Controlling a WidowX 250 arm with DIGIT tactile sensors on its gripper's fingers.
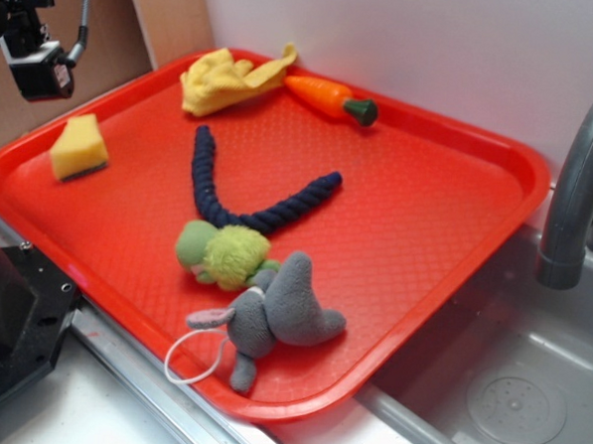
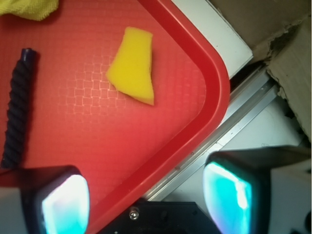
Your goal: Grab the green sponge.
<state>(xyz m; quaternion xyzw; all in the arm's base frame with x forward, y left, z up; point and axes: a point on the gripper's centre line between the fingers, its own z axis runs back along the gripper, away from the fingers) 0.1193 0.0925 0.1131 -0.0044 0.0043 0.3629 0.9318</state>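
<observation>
My gripper grabs the yellow sponge by its foam middle (image 1: 79,149) next, to get the sponge off the red tray.
The green sponge (image 1: 79,147) is a small yellow foam wedge lying near the left corner of the red tray (image 1: 426,209). From the wrist camera the sponge (image 2: 132,66) shows as a yellow wedge on the tray (image 2: 161,141), well ahead of the fingers; its green face does not show. My gripper (image 2: 146,202) hangs high above the tray's left edge, open, with nothing between its pale fingertips (image 2: 66,204). In the exterior view only the arm's end with its camera (image 1: 32,54) shows at the top left, above and left of the sponge.
On the tray lie a yellow cloth (image 1: 224,79), a toy carrot (image 1: 328,97), a dark blue rope (image 1: 248,195), a fuzzy green plush (image 1: 225,253) and a grey plush (image 1: 277,315). A sink basin (image 1: 511,392) and grey faucet (image 1: 576,197) are at right. A black base (image 1: 12,326) stands at front left.
</observation>
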